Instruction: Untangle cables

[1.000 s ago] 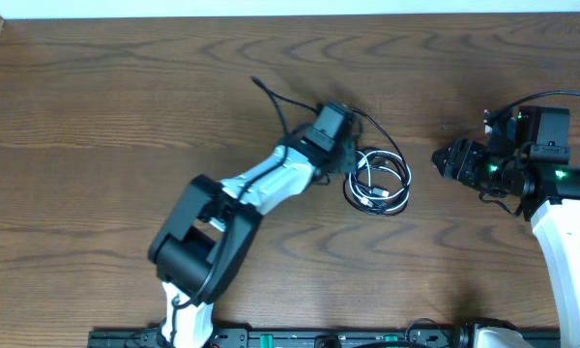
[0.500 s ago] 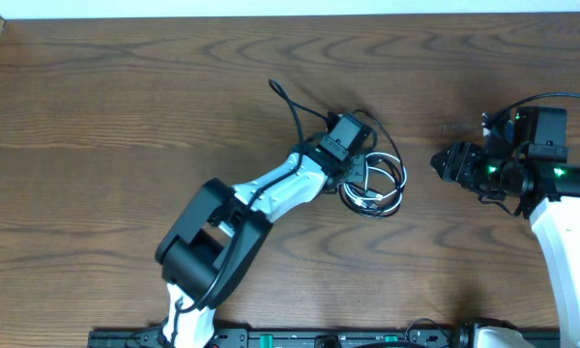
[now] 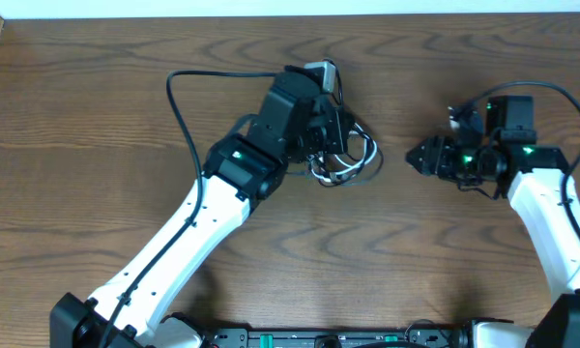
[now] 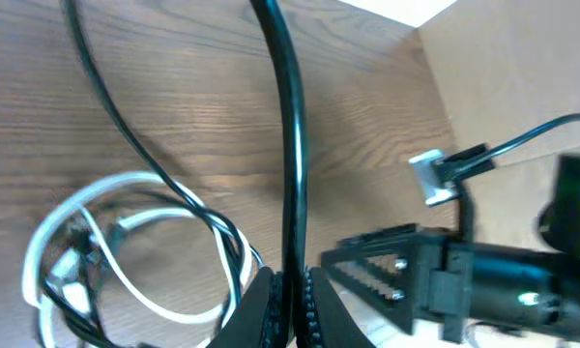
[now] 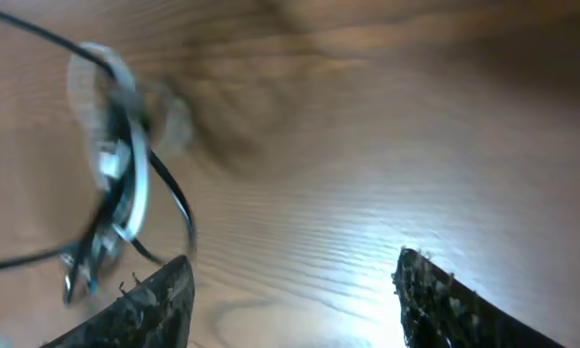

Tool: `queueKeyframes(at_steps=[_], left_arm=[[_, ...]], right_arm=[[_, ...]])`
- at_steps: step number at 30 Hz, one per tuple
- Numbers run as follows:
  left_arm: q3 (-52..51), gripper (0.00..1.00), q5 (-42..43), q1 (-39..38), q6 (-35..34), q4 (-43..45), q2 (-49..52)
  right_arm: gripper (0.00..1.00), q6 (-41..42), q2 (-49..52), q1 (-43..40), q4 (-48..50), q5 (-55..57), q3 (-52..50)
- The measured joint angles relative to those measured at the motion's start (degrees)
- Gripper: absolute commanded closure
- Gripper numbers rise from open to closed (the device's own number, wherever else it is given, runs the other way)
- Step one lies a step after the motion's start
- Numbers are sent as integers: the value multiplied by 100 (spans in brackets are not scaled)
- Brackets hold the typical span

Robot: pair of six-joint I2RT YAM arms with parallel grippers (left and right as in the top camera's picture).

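Observation:
The white and black loops at the edge of the bundle facing my right gripper should be grabbed together by that gripper next. The bundle will then be stretched between my two grippers, with the black cable still tangled in it.
The cables (image 3: pixel 346 162) hang as a tangled bundle of white and black loops above the table's middle. In the left wrist view the white loop (image 4: pixel 126 242) hangs above the wood, with thin black cord crossing it. My left gripper (image 3: pixel 329 130) sits just above-left of the bundle. Its jaws (image 4: pixel 292 300) are shut on a black cable (image 4: pixel 292 145) that runs straight up out of view. My right gripper (image 3: pixel 416 157) is open and empty, a short way right of the bundle. In the right wrist view its fingers (image 5: pixel 290 300) frame bare wood, with the blurred bundle (image 5: pixel 111 184) at the left.
A thicker black arm wire (image 3: pixel 174 92) arcs out left of the left arm. The table's far edge (image 3: pixel 290 14) runs along the top. Bare wood lies left (image 3: pixel 77 174) and in front of the bundle (image 3: pixel 367 261).
My left gripper has moved up, lifting the bundle with it. My right gripper has moved left toward the bundle.

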Motion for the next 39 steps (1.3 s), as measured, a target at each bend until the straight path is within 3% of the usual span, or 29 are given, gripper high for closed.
queueKeyframes(at_steps=[7,20,26,33,39], left_arm=[[-2,93,509,439,-402,358,-46],[-2,93,579,501,-507,428,-101],[-2,93,588,501,-597,452,-105],[-2,93,595,511,-662,490,-107],[-2,93,660,841,-675,452,-280]], right_arm=[[38,0,44,518,590,-396,0],[37,1027,518,1091,1346,-570,0],[43,1392,640,1309,1676,-476,0],[66,1847,1469,1670,2562,-181,9],[95,1971,1753,1644,2111,278,9]])
